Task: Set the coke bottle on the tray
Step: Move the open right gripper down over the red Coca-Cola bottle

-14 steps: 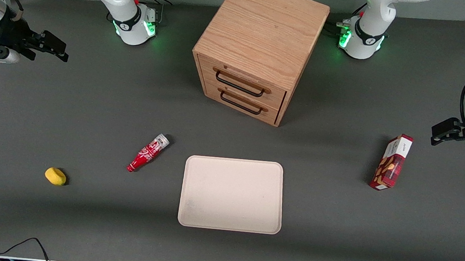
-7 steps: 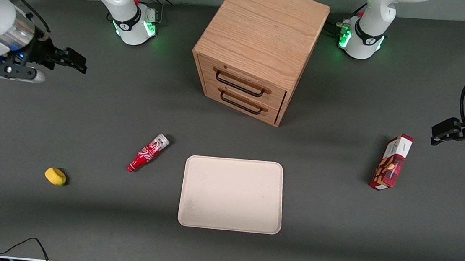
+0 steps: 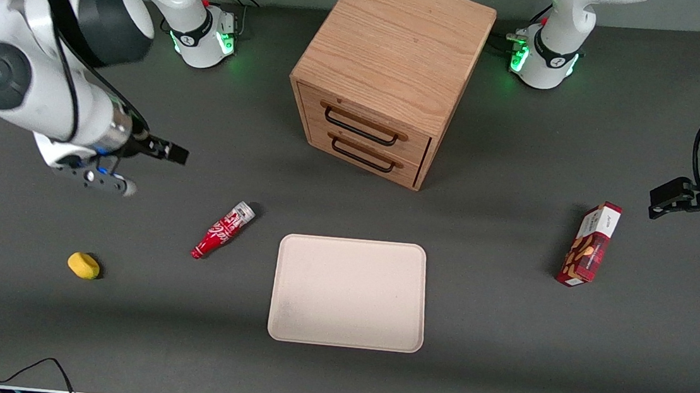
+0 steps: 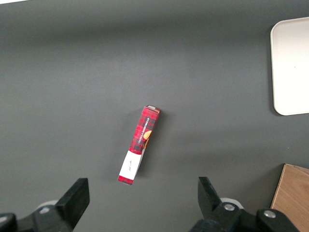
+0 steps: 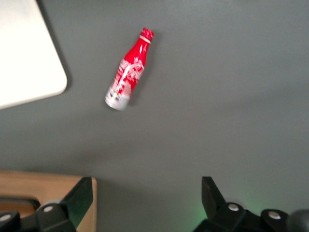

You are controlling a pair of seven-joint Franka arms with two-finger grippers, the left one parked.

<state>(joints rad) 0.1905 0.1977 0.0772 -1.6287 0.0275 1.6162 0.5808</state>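
Observation:
The right gripper will place the coke bottle on the tray (image 3: 349, 292), so it will next grab the bottle by its labelled body (image 3: 228, 225).
The coke bottle (image 3: 223, 230) lies flat on the dark table beside the tray (image 3: 349, 292), its red cap pointing toward the front camera and its silvery base away from it. It also shows in the right wrist view (image 5: 129, 76), with a corner of the tray (image 5: 26, 53). My right gripper (image 3: 167, 151) hangs open and empty above the table, farther from the front camera than the bottle and well apart from it. Its fingers (image 5: 212, 193) stand wide apart with only table between them. The tray is bare.
A wooden two-drawer cabinet (image 3: 392, 77) stands farther from the front camera than the tray. A yellow lump (image 3: 83, 265) lies toward the working arm's end. A red snack box (image 3: 589, 244) lies toward the parked arm's end.
My right arm has swung in from the table's edge toward the bottle, and the gripper now hangs much closer to it. Bottle and tray have not moved.

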